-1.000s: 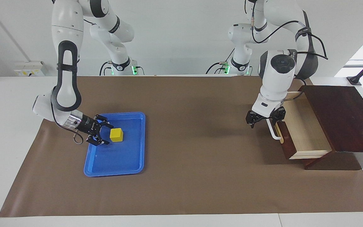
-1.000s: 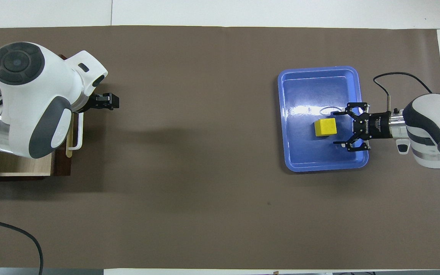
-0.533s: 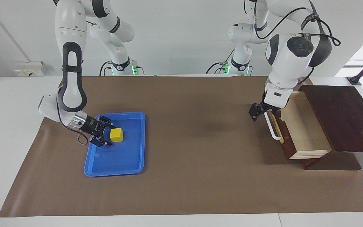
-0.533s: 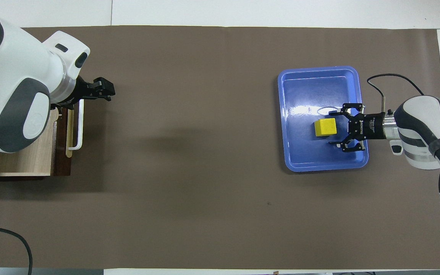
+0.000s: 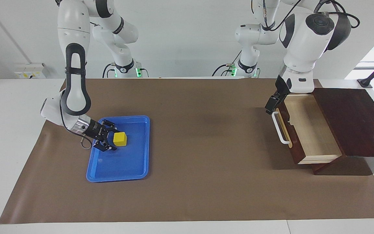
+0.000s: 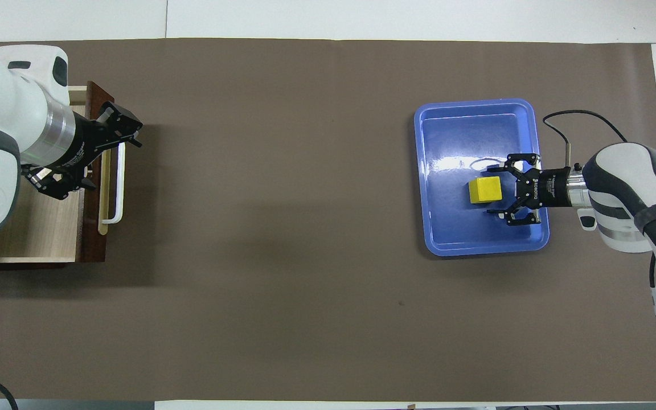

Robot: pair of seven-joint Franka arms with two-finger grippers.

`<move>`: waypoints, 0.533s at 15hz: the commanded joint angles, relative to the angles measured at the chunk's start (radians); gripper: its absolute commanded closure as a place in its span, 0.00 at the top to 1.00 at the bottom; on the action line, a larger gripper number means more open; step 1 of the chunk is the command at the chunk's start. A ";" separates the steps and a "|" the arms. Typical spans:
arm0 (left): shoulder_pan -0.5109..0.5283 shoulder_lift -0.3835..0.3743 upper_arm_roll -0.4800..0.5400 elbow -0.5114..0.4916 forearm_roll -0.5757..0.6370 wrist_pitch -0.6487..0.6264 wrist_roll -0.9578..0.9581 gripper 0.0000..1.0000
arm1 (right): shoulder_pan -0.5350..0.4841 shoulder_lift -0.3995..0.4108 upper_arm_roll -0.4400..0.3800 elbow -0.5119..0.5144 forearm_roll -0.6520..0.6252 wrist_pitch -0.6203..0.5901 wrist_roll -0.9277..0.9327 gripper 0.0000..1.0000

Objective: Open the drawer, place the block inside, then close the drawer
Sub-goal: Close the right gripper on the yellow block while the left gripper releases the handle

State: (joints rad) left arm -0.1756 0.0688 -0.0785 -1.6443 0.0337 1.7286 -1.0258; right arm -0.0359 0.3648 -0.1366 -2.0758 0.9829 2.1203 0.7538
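Observation:
My right gripper picks up the yellow block by its opposite sides next. Then the block is ready to go inside the open drawer (image 6: 45, 222).
The drawer (image 5: 307, 130) stands pulled out of the dark wooden box (image 5: 352, 120), its pale inside bare and its white bar handle (image 5: 279, 128) free. It also shows in the overhead view (image 6: 37, 233). My left gripper (image 5: 270, 105) hangs raised over the middle of the drawer front, off the handle. The yellow block (image 5: 120, 139) sits in the blue tray (image 5: 118, 178). My right gripper (image 6: 496, 191) is low in the tray, open, its fingertips (image 6: 490, 169) on either side of the block's edge toward the right arm's end.
The brown mat (image 5: 200, 146) covers the table between the tray and the drawer. The box stands at the left arm's end of the table, the tray (image 6: 476, 250) toward the right arm's end. A loose cable (image 6: 578, 117) loops from the right wrist.
My left gripper has risen off the handle and turned at the wrist, over the drawer front. My right gripper has edged closer to the block. The drawer and the block have not moved.

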 commanded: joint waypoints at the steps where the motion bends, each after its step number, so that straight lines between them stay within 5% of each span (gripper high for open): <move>1: -0.004 -0.010 0.003 -0.018 -0.018 0.019 -0.187 1.00 | 0.005 -0.004 0.003 -0.027 0.039 0.033 -0.051 0.87; 6: -0.007 -0.012 0.000 -0.022 -0.018 0.017 -0.494 1.00 | 0.014 -0.004 0.003 -0.029 0.042 0.033 -0.085 0.64; 7: -0.007 -0.012 -0.001 -0.022 -0.020 0.020 -0.552 1.00 | 0.014 -0.004 0.003 -0.029 0.042 0.032 -0.097 0.49; 8: -0.008 -0.012 -0.001 -0.023 -0.020 0.020 -0.585 1.00 | 0.014 -0.004 0.003 -0.027 0.042 0.030 -0.106 0.20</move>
State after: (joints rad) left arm -0.1771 0.0688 -0.0836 -1.6472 0.0311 1.7312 -1.5140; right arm -0.0277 0.3614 -0.1363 -2.0802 0.9970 2.1210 0.7052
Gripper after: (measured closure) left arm 0.000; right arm 0.401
